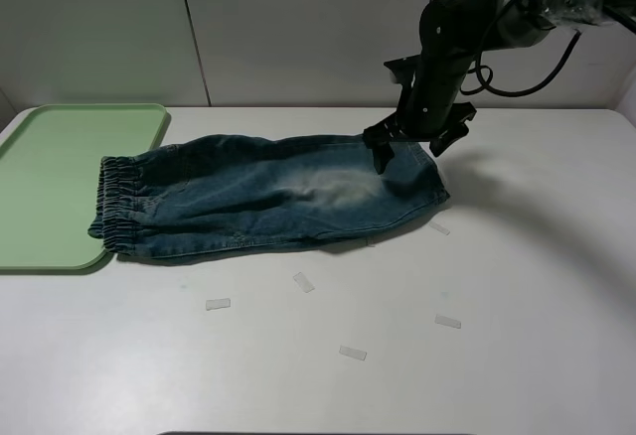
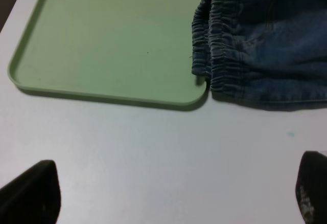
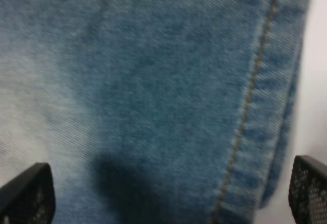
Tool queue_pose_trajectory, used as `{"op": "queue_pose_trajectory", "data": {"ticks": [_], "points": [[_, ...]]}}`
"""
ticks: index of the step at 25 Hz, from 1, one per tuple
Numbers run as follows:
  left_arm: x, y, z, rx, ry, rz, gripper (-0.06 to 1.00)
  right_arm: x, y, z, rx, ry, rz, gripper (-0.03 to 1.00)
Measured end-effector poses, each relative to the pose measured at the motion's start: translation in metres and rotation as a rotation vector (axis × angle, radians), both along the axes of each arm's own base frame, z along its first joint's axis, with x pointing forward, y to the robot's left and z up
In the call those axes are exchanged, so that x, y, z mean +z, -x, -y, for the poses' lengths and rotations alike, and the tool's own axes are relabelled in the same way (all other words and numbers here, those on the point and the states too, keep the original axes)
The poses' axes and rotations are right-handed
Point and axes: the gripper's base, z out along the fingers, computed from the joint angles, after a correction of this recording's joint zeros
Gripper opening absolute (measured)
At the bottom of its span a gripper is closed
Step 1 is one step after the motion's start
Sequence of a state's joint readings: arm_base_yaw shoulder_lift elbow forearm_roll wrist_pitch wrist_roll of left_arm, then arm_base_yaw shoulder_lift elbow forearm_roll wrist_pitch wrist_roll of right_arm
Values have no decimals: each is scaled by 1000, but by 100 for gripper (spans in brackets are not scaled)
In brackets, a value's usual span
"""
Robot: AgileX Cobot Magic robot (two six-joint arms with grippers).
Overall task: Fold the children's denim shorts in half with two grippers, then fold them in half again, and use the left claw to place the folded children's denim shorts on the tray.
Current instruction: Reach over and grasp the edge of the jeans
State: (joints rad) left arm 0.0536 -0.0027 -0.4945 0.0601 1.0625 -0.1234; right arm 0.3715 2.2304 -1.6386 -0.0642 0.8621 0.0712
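Note:
My right gripper's fingers are high over faded denim (image 1: 338, 187) beside the stitched hem (image 1: 434, 174), so closing now would miss. They move lower first, as the next move.
The children's denim shorts (image 1: 268, 197) lie folded lengthwise on the white table, gathered waistband (image 1: 114, 207) at the left overlapping the right edge of the pale green tray (image 1: 60, 177). My right gripper (image 1: 409, 147) hovers open just above the shorts' right hem end, holding nothing. Its wrist view shows faded denim with a stitched seam (image 3: 250, 101) between the spread fingertips (image 3: 30, 191). My left gripper (image 2: 176, 193) is out of the high view; its wrist view shows open fingertips (image 2: 33, 191) above bare table, with the tray (image 2: 102, 45) and waistband (image 2: 214, 45) beyond.
Several small pale tape strips (image 1: 303, 282) lie on the table in front of the shorts. A white wall stands behind the table (image 1: 517, 276).

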Motion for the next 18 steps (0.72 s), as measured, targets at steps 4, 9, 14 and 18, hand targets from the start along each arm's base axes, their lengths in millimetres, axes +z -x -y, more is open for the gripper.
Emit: {"op": "queue_pose_trajectory", "data": {"ticks": [4,9,14,18], "points": [[0,0,0,0,0,0,91,0,-5,12,-18,-1,2,69],[0,0,0,0,0,0,91,1,-12,26,-25,-2,29,69],[0,0,0,0,0,0,91,-14,-15,27,-16,4,25,69],[0,0,0,0,0,0,91,-31,-16,27,-13,9,6,69]]}}
